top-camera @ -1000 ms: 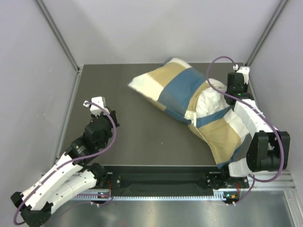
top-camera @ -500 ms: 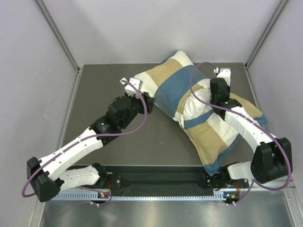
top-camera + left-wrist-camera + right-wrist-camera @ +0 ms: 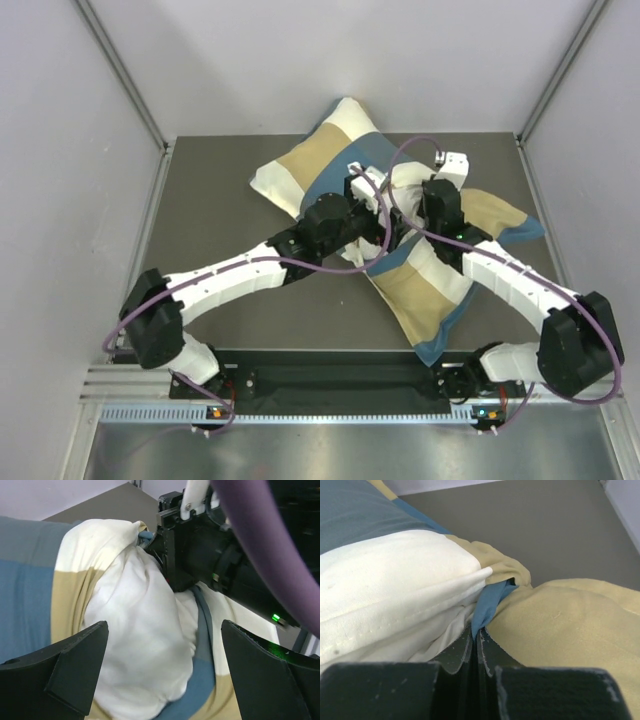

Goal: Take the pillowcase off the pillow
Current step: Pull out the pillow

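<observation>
My left gripper's open fingertips hover above the bulge between them in the left wrist view, so coming down comes next, before closing on the white pillow (image 3: 142,630).
The pillowcase (image 3: 318,160), in blue, tan and cream stripes, lies across the back middle of the table and still covers most of the pillow. The white pillow (image 3: 142,630) bulges out of the case's opening. My left gripper (image 3: 164,625) is open wide, one finger on each side of that white bulge and neither touching it. My right gripper (image 3: 477,636) is shut on the blue edge (image 3: 490,602) of the pillowcase, right beside the pillow's seam. The two grippers meet at the opening, the right gripper's black body (image 3: 210,555) just beyond the left one.
The dark table (image 3: 220,250) is walled in by grey panels on the left, back and right. Purple cables (image 3: 410,150) loop over both wrists above the pillow. The tan, blue-edged end of the case (image 3: 430,320) trails toward the near edge.
My left arm swung from the table's left side over to the pillow and opened. The right gripper shut on the blue edge. Pillow and case shifted left and turned.
</observation>
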